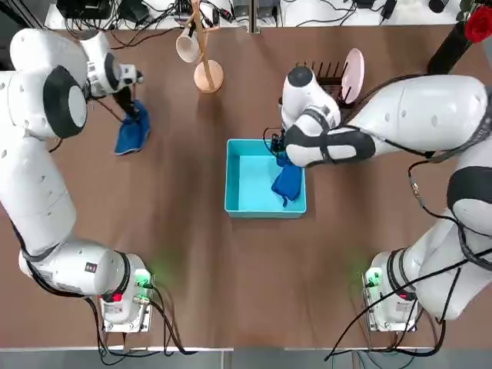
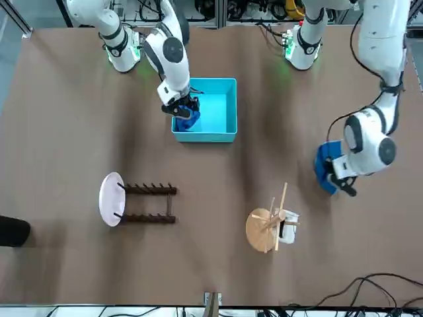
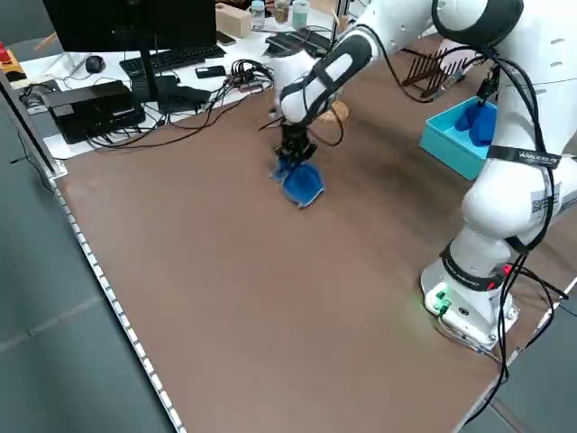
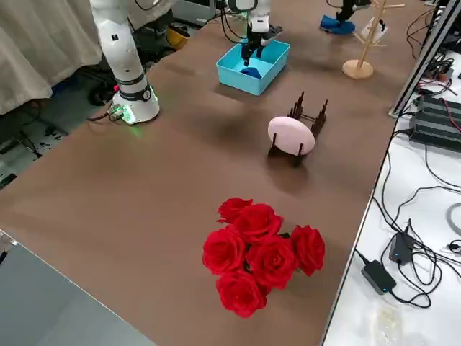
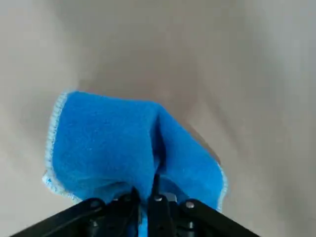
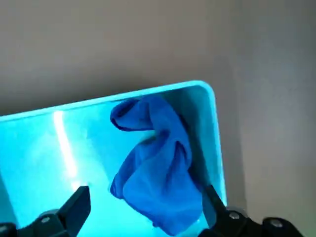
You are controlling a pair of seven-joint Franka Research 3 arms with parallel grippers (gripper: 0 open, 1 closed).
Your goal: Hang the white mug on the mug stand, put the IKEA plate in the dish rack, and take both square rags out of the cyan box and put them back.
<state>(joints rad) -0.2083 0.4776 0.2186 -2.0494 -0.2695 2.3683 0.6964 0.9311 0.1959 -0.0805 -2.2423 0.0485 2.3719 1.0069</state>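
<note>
My right gripper grabs the dark blue second square rag by its bunched end [image 6: 174, 215] next, to take the rag out of the cyan box [image 6: 44, 158].
My left gripper [image 1: 129, 112] is shut on a blue square rag [image 1: 132, 132] at the table's far left, and the cloth hangs down to the tabletop [image 3: 302, 180]. The left wrist view shows the rag [image 5: 133, 143] pinched between the shut fingers. My right gripper [image 6: 144, 195] is open just above the second rag [image 6: 158, 163], which lies crumpled in the right corner of the cyan box [image 1: 254, 201]. The white mug [image 1: 187, 46] hangs on the mug stand [image 1: 208, 75]. The IKEA plate [image 1: 354, 71] stands upright in the dish rack [image 1: 327, 75].
A bunch of red roses [image 4: 263, 252] stands at the table's far right corner. Cables, a keyboard and a monitor lie beyond the far edge. Bare brown table stretches between the box and both arm bases [image 1: 123, 307].
</note>
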